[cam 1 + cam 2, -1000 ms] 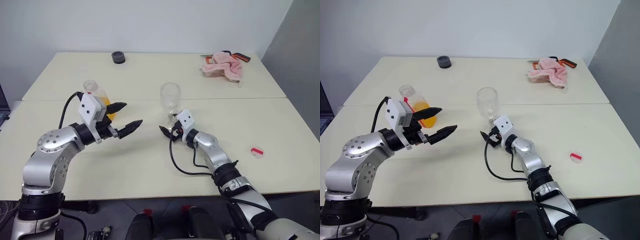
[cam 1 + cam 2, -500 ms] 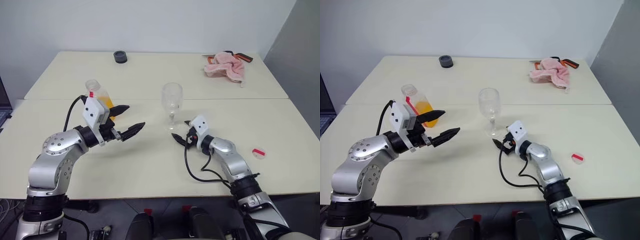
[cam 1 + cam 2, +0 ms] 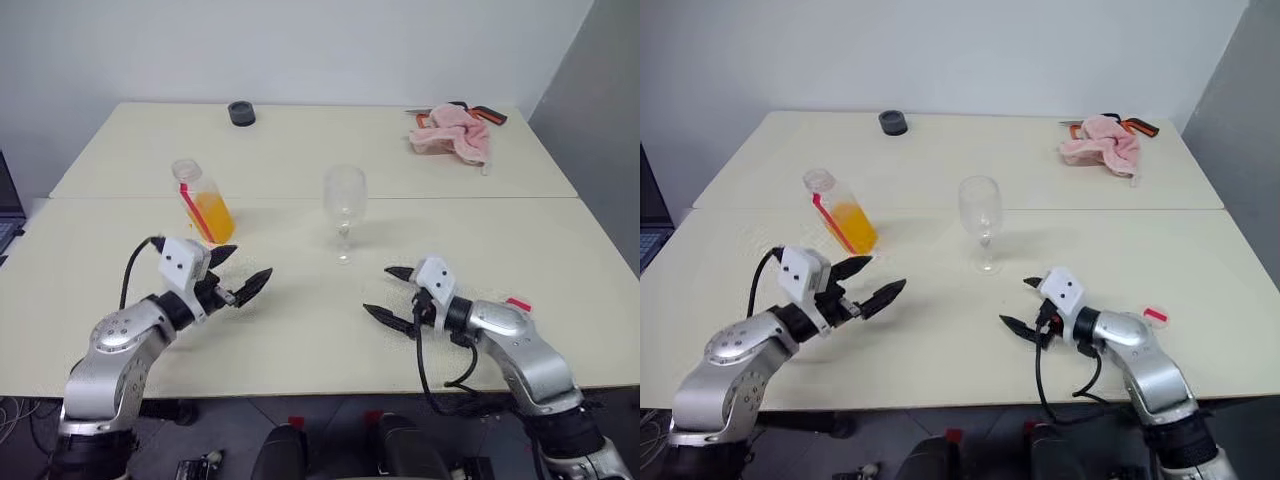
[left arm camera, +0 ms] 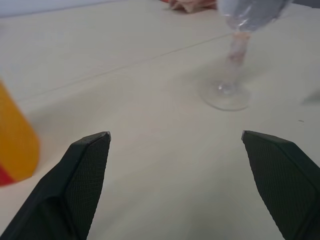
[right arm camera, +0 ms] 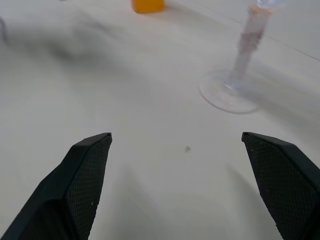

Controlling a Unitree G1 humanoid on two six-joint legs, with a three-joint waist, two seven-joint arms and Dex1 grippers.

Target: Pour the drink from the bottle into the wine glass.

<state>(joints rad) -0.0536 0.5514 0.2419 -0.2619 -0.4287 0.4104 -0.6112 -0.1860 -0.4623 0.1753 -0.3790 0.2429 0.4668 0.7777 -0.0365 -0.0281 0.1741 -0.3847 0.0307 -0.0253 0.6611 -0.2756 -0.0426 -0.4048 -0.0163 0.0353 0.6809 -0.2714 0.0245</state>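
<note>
The bottle's mouth (image 3: 185,167) is open, so my left gripper will next grab the bottle around its lower body (image 3: 212,217) to pour the orange drink.
The bottle (image 3: 200,200) stands on the table (image 3: 300,330) at the left, uncapped, with the orange drink (image 3: 213,214) in its lower half. The wine glass (image 3: 343,195) stands upright in the middle, clear with nothing seen in it. My left gripper (image 3: 252,260) hovers open in front of the bottle, apart from it. My right gripper (image 3: 377,290) is open in front of the glass and a little to its right, well clear of its foot (image 5: 230,92). The left wrist view shows the glass foot (image 4: 227,95) and the bottle's orange side (image 4: 15,140) beyond the open fingers (image 4: 85,175).
A red-and-white cap (image 3: 1155,316) lies on the table just beyond my right forearm. A pink cloth (image 3: 450,132) with an orange-handled tool (image 3: 485,113) lies at the far right. A small black round object (image 3: 239,112) sits at the far edge.
My right gripper pulled back from the glass's stem toward me and to the right. My left gripper sank and drew away from the bottle. Both stayed open.
</note>
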